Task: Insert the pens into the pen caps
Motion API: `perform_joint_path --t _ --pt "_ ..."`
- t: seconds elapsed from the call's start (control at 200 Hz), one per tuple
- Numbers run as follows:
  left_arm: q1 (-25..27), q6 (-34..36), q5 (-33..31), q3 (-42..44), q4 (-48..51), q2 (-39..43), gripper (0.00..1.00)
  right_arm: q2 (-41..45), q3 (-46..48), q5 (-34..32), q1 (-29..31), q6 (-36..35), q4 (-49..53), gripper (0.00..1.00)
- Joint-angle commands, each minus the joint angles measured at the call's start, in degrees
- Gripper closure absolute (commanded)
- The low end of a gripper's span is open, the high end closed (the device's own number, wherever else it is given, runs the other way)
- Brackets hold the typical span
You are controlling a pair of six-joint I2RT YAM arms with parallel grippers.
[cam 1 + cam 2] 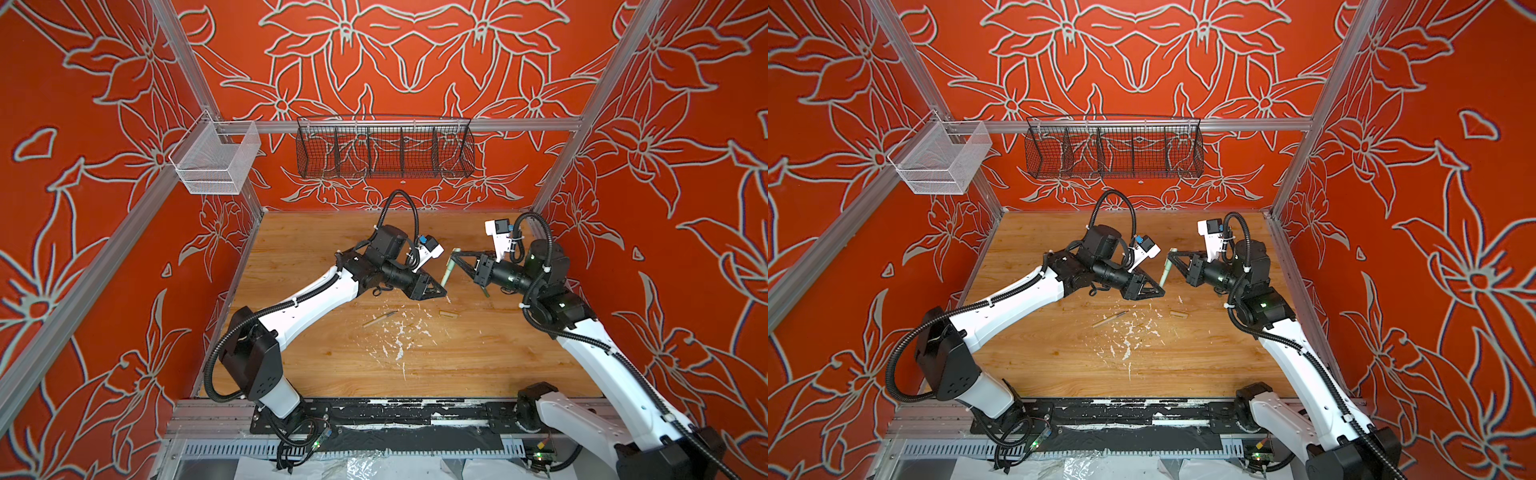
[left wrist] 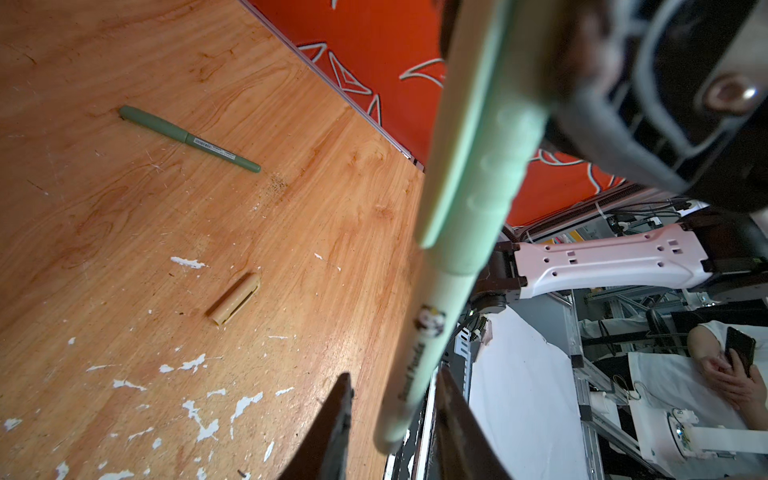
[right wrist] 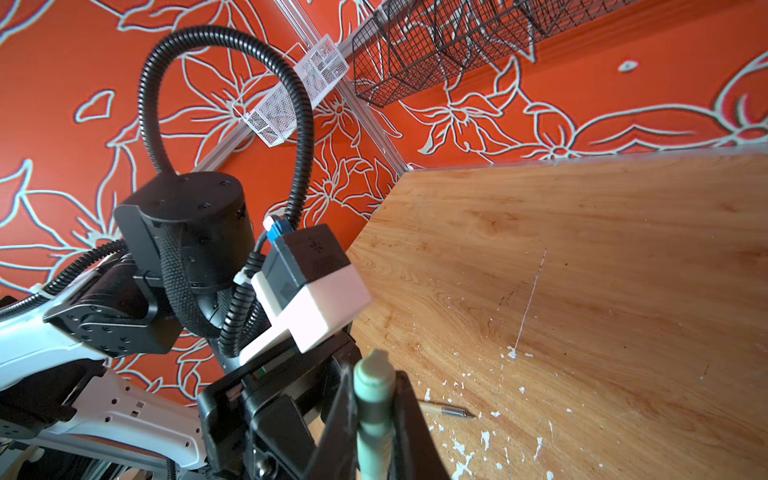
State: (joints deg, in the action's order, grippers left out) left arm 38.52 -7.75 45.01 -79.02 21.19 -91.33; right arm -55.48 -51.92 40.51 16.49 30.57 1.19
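Note:
The left gripper will close on the pale mint pen's loose end (image 1: 444,281) (image 2: 393,428) next and only then move away, leaving the pen to my right gripper, since it is already inserted in its cap.
My right gripper (image 1: 455,254) (image 1: 1173,252) (image 3: 374,386) is shut on the pale green pen cap (image 2: 478,166) (image 3: 374,370), held above the table. The pale mint pen (image 1: 449,272) (image 1: 1165,270) (image 2: 419,353) sits in that cap and hangs down from it. Its lower end lies between the fingers of my left gripper (image 1: 442,294) (image 1: 1160,291) (image 2: 395,374), which is open with a gap on each side. On the wood lie a beige pen (image 1: 380,319) (image 1: 1109,320) (image 3: 449,411), a beige cap (image 1: 449,313) (image 1: 1178,313) (image 2: 234,303) and a dark green pen (image 2: 189,139) wearing its cap.
White paint flecks (image 1: 399,336) spot the wooden table (image 1: 316,257) in front of the grippers. A black wire basket (image 1: 384,147) hangs on the back rail and a white mesh basket (image 1: 216,160) on the left rail. Orange flowered walls close in three sides.

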Motion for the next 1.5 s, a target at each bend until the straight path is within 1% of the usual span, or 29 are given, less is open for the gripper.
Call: perform_joint_path --t 0.0,0.085,0.17,0.28,0.32,0.36,0.395,0.555,0.62,0.731,0.861,0.931,0.971,1.146,1.221,1.336,1.491 --pt "-0.1 -0.2 1.6 -0.5 -1.9 1.7 0.69 -0.2 0.8 1.2 0.1 1.5 -3.8 1.00" --pt "-0.1 -0.1 1.5 -0.8 -2.0 1.8 0.71 0.0 1.7 1.0 0.1 2.2 -4.8 1.00" --pt "-0.1 -0.2 1.4 -1.0 -2.3 1.7 0.77 0.3 2.4 1.0 0.2 2.7 -5.5 1.00" --pt "-0.2 -0.3 1.3 -1.3 -2.2 1.8 0.81 0.5 2.7 1.0 0.1 2.4 -5.1 1.00" --pt "-0.2 -0.4 1.0 -1.3 -2.3 1.9 0.85 0.5 2.9 1.2 0.1 2.2 -5.1 1.00" --pt "-0.2 -0.7 0.4 -1.3 -2.2 2.0 0.91 0.6 3.0 1.6 0.1 2.2 -5.2 1.00" --pt "-0.2 -1.0 -0.5 -1.5 -2.1 2.0 1.00 0.8 3.1 1.8 0.2 2.2 -5.3 1.00" --pt "-0.4 -2.2 -3.1 -3.4 -0.8 0.8 1.00 1.6 3.7 2.0 0.1 1.7 -5.2 1.00" --pt "-0.5 -2.8 -5.7 -4.1 -0.7 0.6 1.00 1.8 3.8 2.7 0.1 1.5 -4.7 1.00" --pt "-1.9 -3.1 -7.1 -5.3 -0.6 0.3 1.00 2.0 3.5 4.3 0.1 0.2 -2.0 1.00" --pt "-4.5 -2.5 -5.3 -8.7 -0.1 -1.3 1.00 2.4 4.8 6.2 0.3 -0.1 -1.3 1.00" --pt "-5.5 -1.2 -4.2 -12.1 1.2 -2.6 1.00 2.4 5.6 8.8 0.3 -0.3 -1.9 1.00" --pt "-6.1 -0.6 -3.4 -14.0 1.4 -3.4 1.00 2.6 6.2 9.2 0.5 -0.4 -1.7 1.00" --pt "-7.7 -0.7 -0.2 -22.3 1.3 -7.4 1.00 4.1 8.6 7.9 1.3 -1.5 -1.7 1.00" --pt "-8.2 -1.7 0.9 -25.0 0.9 -9.0 1.00 4.6 9.9 7.3 1.6 -0.4 -3.2 1.00" --pt "-8.5 -3.8 2.2 -26.4 -2.3 -10.1 1.00 4.6 12.7 6.5 2.5 3.3 -9.2 1.00" --pt "-8.5 -4.8 2.4 -28.3 -3.7 -10.7 1.00 4.0 13.9 4.7 4.9 3.2 -8.9 1.00"
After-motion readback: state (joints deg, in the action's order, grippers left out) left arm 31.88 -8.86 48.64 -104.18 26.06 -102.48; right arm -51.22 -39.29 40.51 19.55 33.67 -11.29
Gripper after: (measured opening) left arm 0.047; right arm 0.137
